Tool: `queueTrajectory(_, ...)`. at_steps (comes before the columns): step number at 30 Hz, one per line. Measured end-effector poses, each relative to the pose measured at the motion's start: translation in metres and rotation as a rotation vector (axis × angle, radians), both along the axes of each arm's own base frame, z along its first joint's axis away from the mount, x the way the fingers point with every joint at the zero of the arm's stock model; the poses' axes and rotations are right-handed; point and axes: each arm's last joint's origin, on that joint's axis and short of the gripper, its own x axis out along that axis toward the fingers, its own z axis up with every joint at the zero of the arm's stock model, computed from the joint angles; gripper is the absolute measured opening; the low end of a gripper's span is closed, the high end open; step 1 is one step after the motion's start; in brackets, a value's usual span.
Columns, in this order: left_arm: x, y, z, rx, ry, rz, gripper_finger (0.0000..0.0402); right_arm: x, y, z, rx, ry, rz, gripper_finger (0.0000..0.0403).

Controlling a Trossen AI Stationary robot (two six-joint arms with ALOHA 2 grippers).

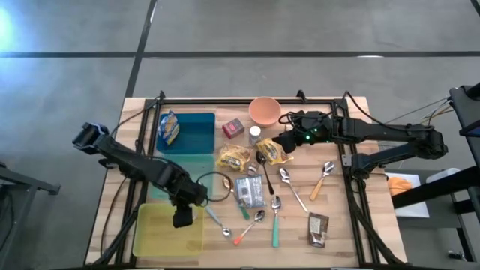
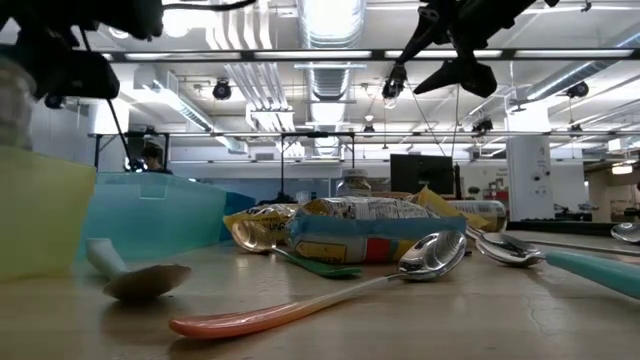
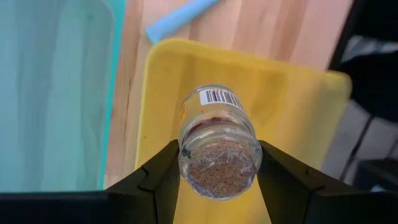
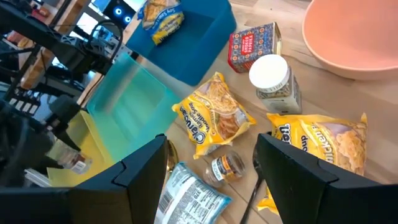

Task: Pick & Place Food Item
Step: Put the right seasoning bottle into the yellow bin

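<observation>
I need to lower the jar farther in with my left gripper before I release it, because the jar's labelled lower end is hanging above the yellow bin's bottom.
A small glass spice jar (image 3: pixel 217 140) with a barcode label sits between the fingers of my left gripper (image 3: pixel 217 180), which is shut on it. The jar hangs above the yellow bin (image 1: pixel 154 236) at the table's near left; my left gripper (image 1: pixel 182 217) shows there in the high view. My right gripper (image 1: pixel 285 142) hovers open over the middle of the table, nothing between its fingers. Below it lie two yellow snack bags (image 4: pixel 214 118) (image 4: pixel 323 146) and a small jar (image 4: pixel 225 167). My left gripper pinches the jar's glass wall (image 3: pixel 186 155) between its two fingers, one on each side, at the end nearest the wrist. The fingers come steeply from above. The jar lies along them, its labelled end pointing down at the yellow bin's floor (image 3: pixel 292 99), clear of it.
A teal bin (image 1: pixel 187 135) with a snack bag (image 1: pixel 169 127) in it stands beyond the yellow bin. A pink bowl (image 1: pixel 264 111), a red box (image 1: pixel 233 128), a white-lidded jar (image 1: pixel 255 133), a silvery packet (image 1: pixel 247 190), a brown packet (image 1: pixel 318 229) and several spoons (image 1: pixel 275 221) lie scattered.
</observation>
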Motion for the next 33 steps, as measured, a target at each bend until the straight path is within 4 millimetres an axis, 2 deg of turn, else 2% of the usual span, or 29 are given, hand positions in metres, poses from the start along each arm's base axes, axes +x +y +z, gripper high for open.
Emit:
queueTrajectory(5,0.007,-0.008,-0.016,0.033,0.039,-0.059,0.0181,-0.001,0.0,-0.002,-0.001,0.02,0.005,0.0241)
queueTrajectory(17,0.015,-0.025,-0.021,0.257,-0.06,-0.157,0.0181,-0.003,0.001,-0.005,0.003,0.055,0.014,0.0241)
queueTrajectory(24,0.012,-0.03,-0.025,0.272,-0.064,-0.179,0.0181,-0.004,0.001,-0.006,-0.004,0.072,0.023,0.0241)
queueTrajectory(33,0.018,-0.034,-0.045,0.293,0.004,-0.182,0.0181,-0.004,0.001,-0.006,-0.001,0.08,0.032,0.0241)
